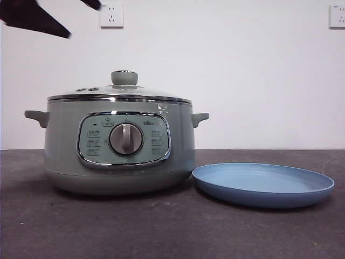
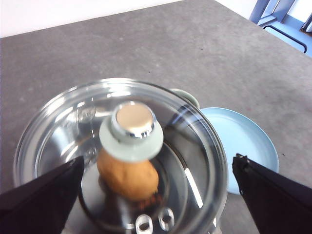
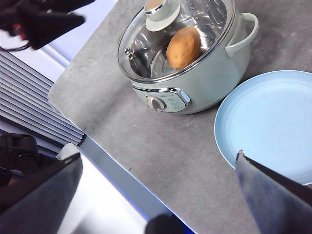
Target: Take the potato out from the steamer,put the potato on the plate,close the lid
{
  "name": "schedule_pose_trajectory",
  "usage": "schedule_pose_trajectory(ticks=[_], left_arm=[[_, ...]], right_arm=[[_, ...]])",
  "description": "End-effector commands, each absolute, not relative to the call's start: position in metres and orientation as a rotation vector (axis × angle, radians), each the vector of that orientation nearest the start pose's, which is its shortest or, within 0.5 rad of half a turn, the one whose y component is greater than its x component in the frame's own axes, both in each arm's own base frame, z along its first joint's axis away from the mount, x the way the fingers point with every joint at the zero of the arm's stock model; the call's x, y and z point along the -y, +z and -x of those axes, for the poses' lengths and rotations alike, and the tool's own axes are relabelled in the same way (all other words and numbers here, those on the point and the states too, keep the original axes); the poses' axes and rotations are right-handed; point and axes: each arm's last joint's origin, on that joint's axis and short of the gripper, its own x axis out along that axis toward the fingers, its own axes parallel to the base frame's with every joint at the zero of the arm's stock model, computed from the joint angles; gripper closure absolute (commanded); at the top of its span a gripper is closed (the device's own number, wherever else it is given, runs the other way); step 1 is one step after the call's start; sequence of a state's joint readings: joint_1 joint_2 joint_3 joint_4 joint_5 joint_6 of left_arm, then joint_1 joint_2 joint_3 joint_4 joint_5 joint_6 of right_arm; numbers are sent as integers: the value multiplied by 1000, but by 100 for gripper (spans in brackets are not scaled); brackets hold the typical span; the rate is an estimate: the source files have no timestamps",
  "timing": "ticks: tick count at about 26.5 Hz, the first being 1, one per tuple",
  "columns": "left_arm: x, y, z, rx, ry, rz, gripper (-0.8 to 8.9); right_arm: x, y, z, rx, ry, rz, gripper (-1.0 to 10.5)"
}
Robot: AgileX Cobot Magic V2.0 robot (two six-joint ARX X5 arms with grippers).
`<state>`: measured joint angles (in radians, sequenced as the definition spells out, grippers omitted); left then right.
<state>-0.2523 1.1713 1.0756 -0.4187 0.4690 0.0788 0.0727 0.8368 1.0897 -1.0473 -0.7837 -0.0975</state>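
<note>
My left gripper grabs the glass lid by its knob (image 2: 132, 122) next, to open the steamer and take out the potato (image 2: 127, 176).
The pale green steamer (image 1: 64, 162) stands on the dark table with its glass lid (image 1: 119, 94) on. Through the glass I see the tan potato (image 2: 129, 175) inside, also clear in the right wrist view (image 3: 184, 47). The light-blue plate (image 1: 264, 186) lies empty just right of the steamer. My left gripper (image 2: 157, 163) hangs open above the lid's green knob (image 2: 131, 129), apart from it; it shows as a black tip (image 1: 38, 19) at the top left of the front view. My right gripper (image 3: 158, 157) is open, high over the table near the plate (image 3: 273, 122), holding nothing.
Two wall sockets (image 1: 111, 15) sit on the white wall behind. The table's front edge (image 3: 112, 165) runs well away from the steamer's control panel (image 3: 163, 100). Grey tabletop (image 1: 161, 232) stretches in front of the steamer and the plate.
</note>
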Motion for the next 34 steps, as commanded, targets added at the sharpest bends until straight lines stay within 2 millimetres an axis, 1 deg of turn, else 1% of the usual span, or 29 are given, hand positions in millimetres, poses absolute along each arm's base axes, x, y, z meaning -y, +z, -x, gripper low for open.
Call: schedule_pose_trajectory(ticks=[1,5,11,13,17,21,22,23,24,25,28,30,32,33,34], left_arm=[[86,334,-255,-500,-747,-51,185],[104,330,-280,-514,-721,-120,185],[123,319,-310,-548,-696,-188,185],[127,314,-316,-562,-702,-190,185],[135,295,-327,-613,-707,-196,186],[138,291,-328,-624,-698,-206,204],[139,291,-327,-626,-702,-207,314],[140,291,-327,-630,-706,-207,446],[140,290,-327,-636,-707,-206,537],[140,290,-326,-644,-707,-207,568],[139,289,-326,-653,-707,-206,577],[139,289,-326,-652,-707,-206,718],[140,289,-326,-650,-709,-206,809],[140,290,-326,-647,-709,-204,826],[140,290,-326,-645,-709,-202,822]], right_arm=[[-30,356,-127,-721,846,-195,285],[-30,356,-128,-724,846,-196,285],[-30,356,-128,-723,846,-195,285],[-30,356,-128,-721,846,-195,285],[-30,356,-128,-718,846,-194,285],[-30,356,-128,-715,845,-192,285],[-30,356,-128,-715,842,-190,285],[-30,356,-128,-715,843,-190,285],[-30,356,-129,-715,842,-190,286],[-30,356,-129,-715,842,-190,285],[-30,356,-129,-712,843,-189,285],[-30,356,-129,-712,843,-189,285],[-30,356,-129,-712,843,-189,286],[-30,356,-129,-712,843,-189,286],[-30,356,-129,-712,843,-189,286]])
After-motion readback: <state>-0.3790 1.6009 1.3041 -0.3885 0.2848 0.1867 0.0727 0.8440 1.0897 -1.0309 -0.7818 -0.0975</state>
